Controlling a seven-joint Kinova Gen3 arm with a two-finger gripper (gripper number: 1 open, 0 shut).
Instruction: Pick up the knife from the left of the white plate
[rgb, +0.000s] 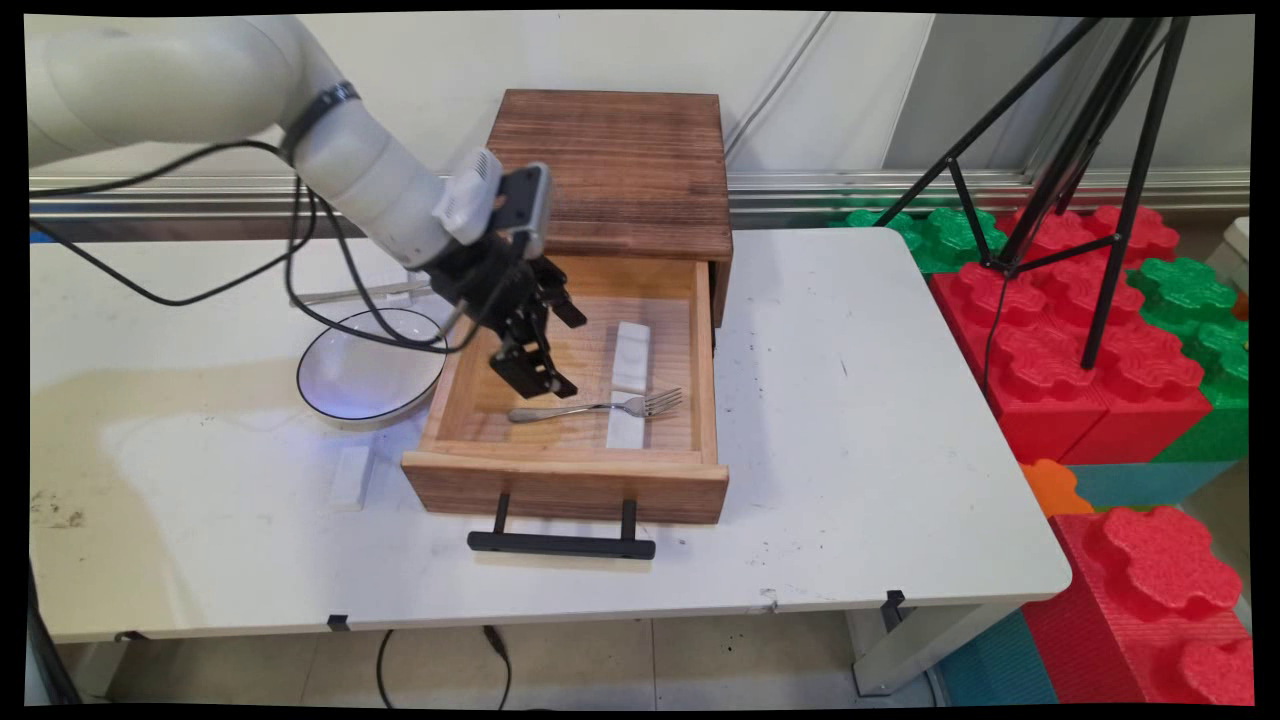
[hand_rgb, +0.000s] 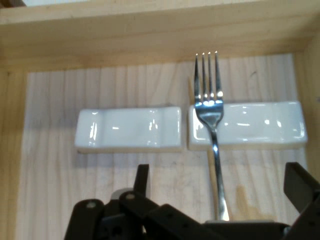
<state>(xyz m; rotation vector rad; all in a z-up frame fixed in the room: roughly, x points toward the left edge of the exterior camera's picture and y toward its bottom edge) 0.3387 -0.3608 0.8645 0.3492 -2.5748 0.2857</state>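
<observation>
I should grab the metal knife by its handle (rgb: 326, 295) with my gripper next, to bring it into the open wooden drawer.
My black gripper (rgb: 553, 350) hangs open inside the pulled-out wooden drawer (rgb: 565, 482), just above the handle end of a metal fork (rgb: 600, 407). In the hand view the fork (hand_rgb: 215, 130) runs up between my two fingers (hand_rgb: 142, 176), its neck lying on one of two white ceramic rests (hand_rgb: 255, 125). The other rest (hand_rgb: 127, 129) lies end to end beside it with nothing on it. Nothing is held in the gripper (hand_rgb: 220, 181). In the main view both rests (rgb: 632, 352) form a line across the drawer's right half.
The drawer belongs to a dark wooden cabinet (rgb: 615, 160) at the table's back; its black handle (rgb: 560, 544) points toward the near edge. A white bowl (rgb: 368, 366) and a small white block (rgb: 350, 478) sit left of the drawer. A black tripod (rgb: 1080, 200) and coloured foam blocks (rgb: 1100, 350) stand right.
</observation>
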